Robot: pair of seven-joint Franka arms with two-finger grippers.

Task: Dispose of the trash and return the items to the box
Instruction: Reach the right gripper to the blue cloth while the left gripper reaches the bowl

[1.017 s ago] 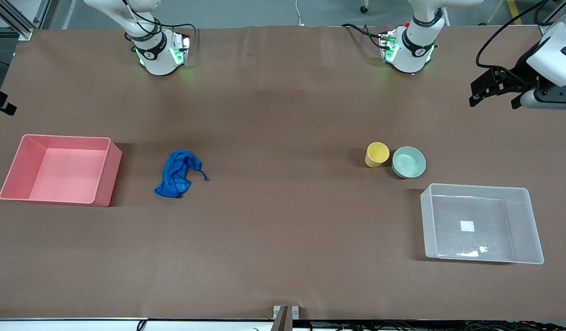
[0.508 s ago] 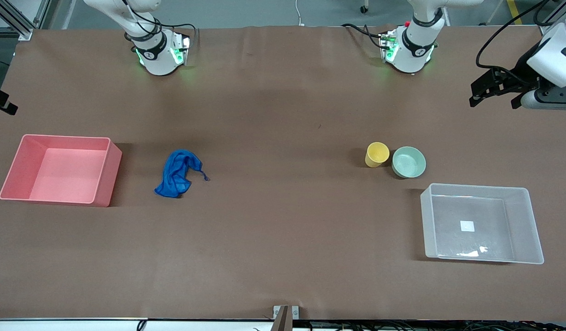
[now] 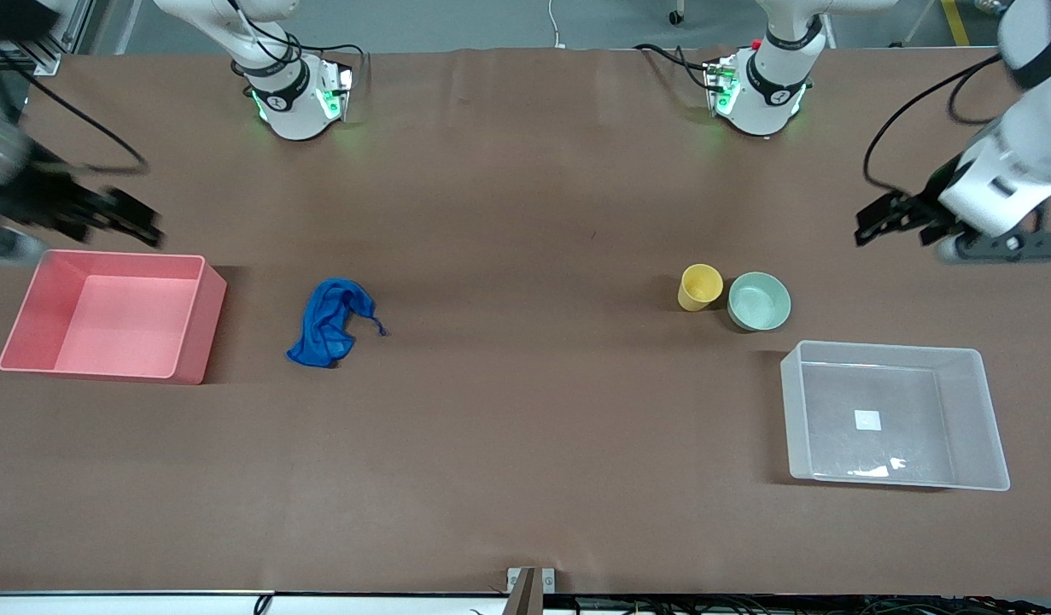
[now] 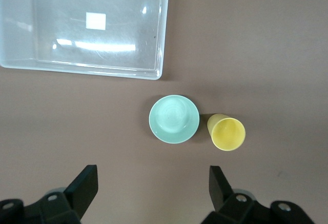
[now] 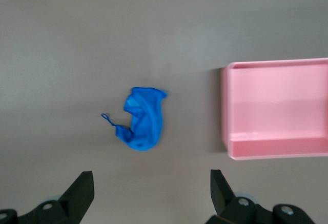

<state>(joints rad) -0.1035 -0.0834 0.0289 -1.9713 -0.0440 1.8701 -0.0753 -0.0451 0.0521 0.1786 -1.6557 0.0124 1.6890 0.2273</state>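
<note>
Next, my right gripper needs to take hold of the blue cloth rag by its bunched body [image 3: 327,330] to drop it in the pink bin [image 3: 115,314].
The blue cloth rag [image 3: 330,323] lies crumpled on the table beside the pink bin [image 3: 115,314]; it also shows in the right wrist view [image 5: 143,118]. The yellow cup [image 3: 700,286] stands upright just beside the mint-green bowl [image 3: 758,301]; both show in the left wrist view, the cup [image 4: 226,132] and the bowl [image 4: 173,119]. The clear box [image 3: 892,414] with its white label sits nearer the front camera than the bowl. My left gripper [image 3: 875,226] is open and empty, high over the table at the left arm's end. My right gripper [image 3: 137,224] is open and empty above the pink bin's rim.
The pink bin [image 5: 277,108] is empty and stands at the right arm's end of the table. The clear box [image 4: 82,29] is empty. Both arm bases [image 3: 294,94] stand along the table's edge farthest from the front camera.
My right gripper has come into view over the pink bin's end of the table. My left gripper has moved down and toward the cup and bowl. Nothing on the table has moved.
</note>
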